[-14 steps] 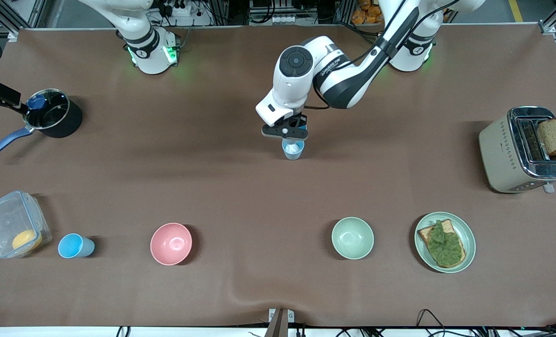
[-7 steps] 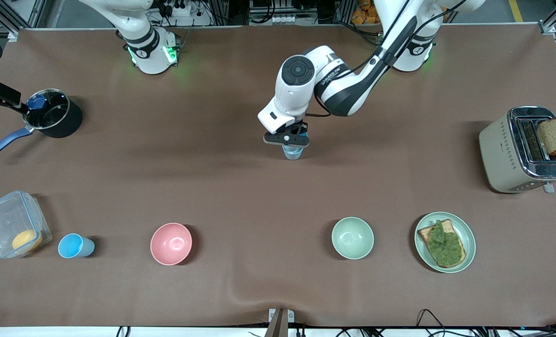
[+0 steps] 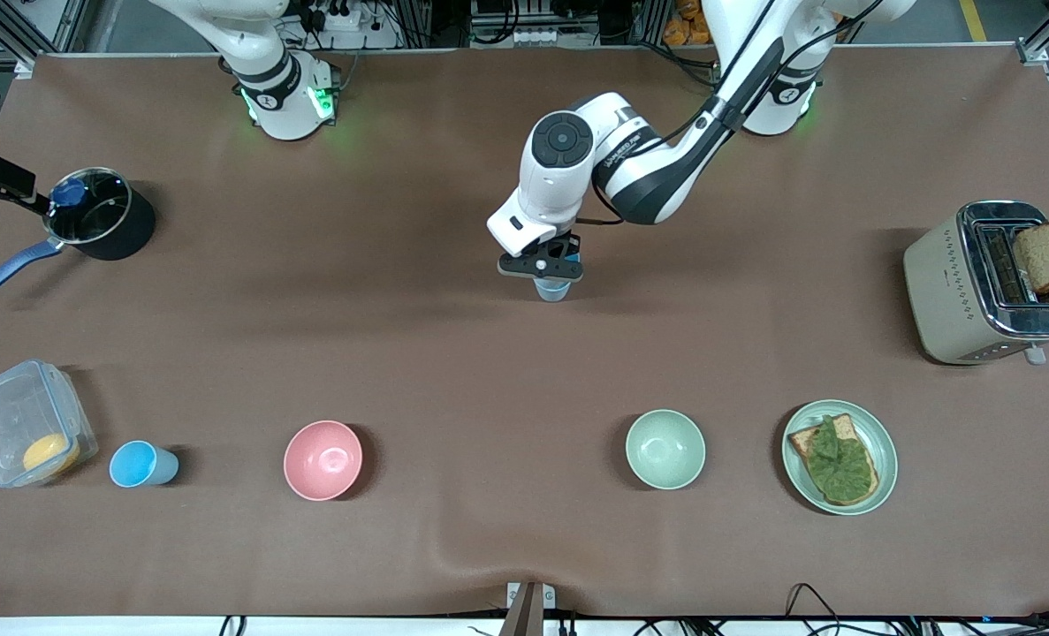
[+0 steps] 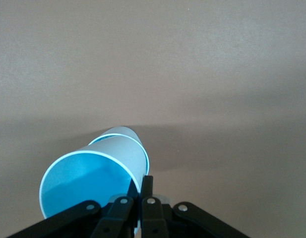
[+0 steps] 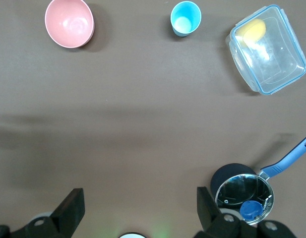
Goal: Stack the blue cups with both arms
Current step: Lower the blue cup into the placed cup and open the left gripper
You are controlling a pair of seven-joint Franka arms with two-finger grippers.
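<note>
The rim of the lower cup goes around the side of the held blue cup (image 4: 120,151), so my left gripper needs to open now.
The grey-blue cup (image 3: 552,290) stands upright mid-table, mostly covered by my left gripper (image 3: 551,270). In the left wrist view the left gripper (image 4: 142,184) is shut on another cup's (image 4: 98,173) wall near the rim, one finger inside and one outside. The sky-blue cup (image 3: 141,465) stands upright near the front edge toward the right arm's end, between a clear box and the pink bowl (image 3: 323,459); it also shows in the right wrist view (image 5: 185,18). My right gripper (image 5: 140,214) is open and empty, high over the table by its base, partly in the front view at the left edge by the pot.
A pale green bowl (image 3: 665,449) and a plate with toast (image 3: 839,457) sit near the front edge. A toaster (image 3: 988,283) stands at the left arm's end. A black pot (image 3: 100,225) and a clear lidded box (image 3: 29,422) sit at the right arm's end.
My left gripper has come down over the grey-blue cup and now covers most of it. The sky-blue cup and the bowls have not moved.
</note>
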